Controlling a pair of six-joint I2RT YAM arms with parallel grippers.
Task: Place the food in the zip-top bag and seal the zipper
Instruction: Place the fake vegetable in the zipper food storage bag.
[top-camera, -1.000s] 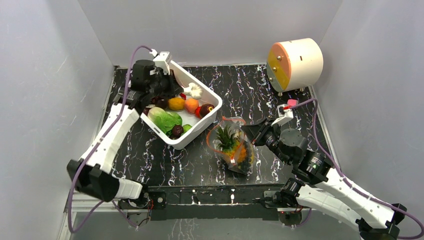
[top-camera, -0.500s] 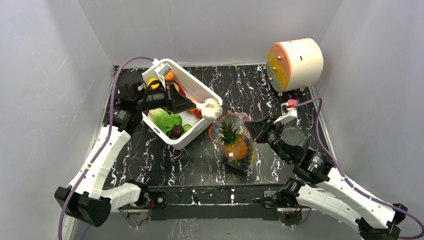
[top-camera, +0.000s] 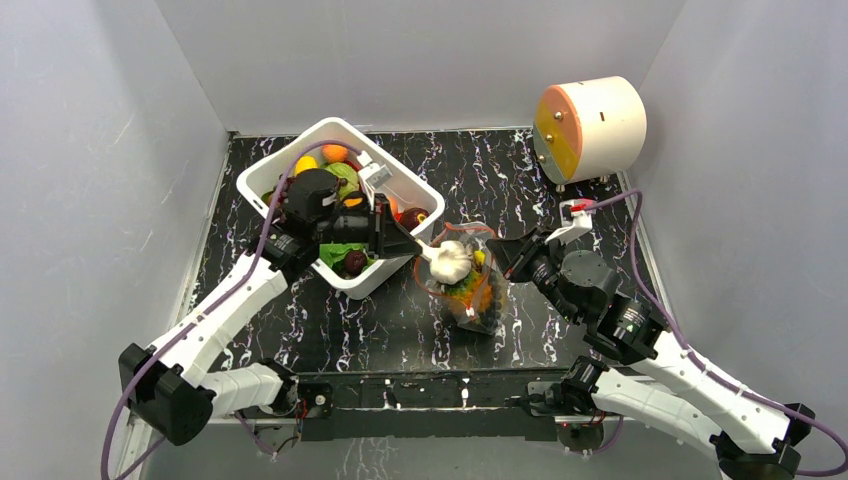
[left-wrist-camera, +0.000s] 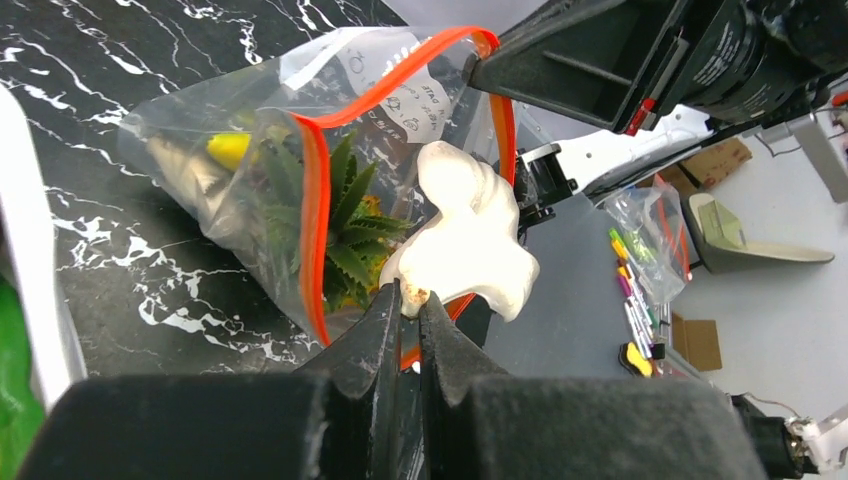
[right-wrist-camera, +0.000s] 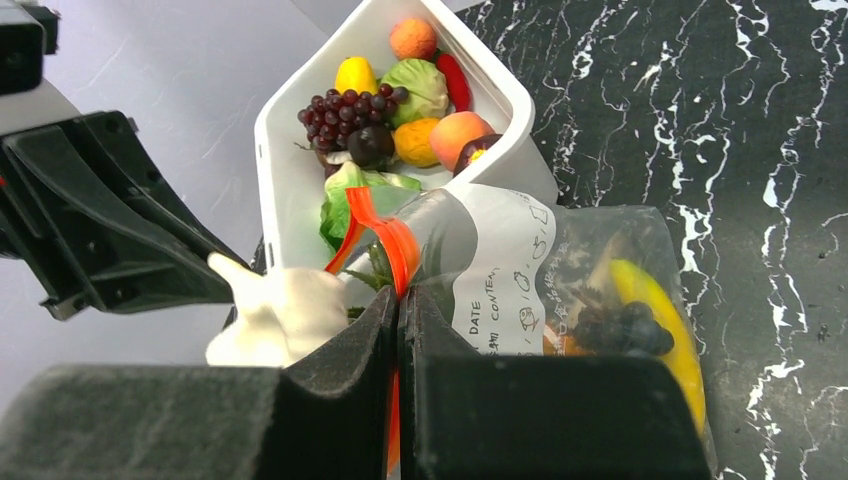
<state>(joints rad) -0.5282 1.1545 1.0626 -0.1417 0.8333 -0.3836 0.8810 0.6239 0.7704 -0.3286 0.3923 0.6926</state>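
Note:
The left gripper should keep holding the white garlic-shaped food and move about 6 cm down and about 6 cm to the right first, until the food is in the bag. The food hangs above the bag's opening, and its bulb overlaps the red zipper, so it's too early to let go.
The clear zip-top bag stands on the black marble table with a pineapple crown, a yellow banana and dark grapes inside. Its mouth gapes, and the red zipper outlines it. My right gripper is shut on the zipper edge beside the white label. My left gripper is shut on a white garlic-shaped food, pinched by its stem just above the bag's mouth. More food lies in the white tub.
The white tub stands left of the bag, holding grapes, greens, a yellow fruit and orange pieces. A large cream cylinder sits at the back right corner. Grey walls close in the table on three sides.
My left arm has lifted the white garlic out of the tub and swung it right to the bag's mouth. The right gripper has kept its hold on the zipper edge.

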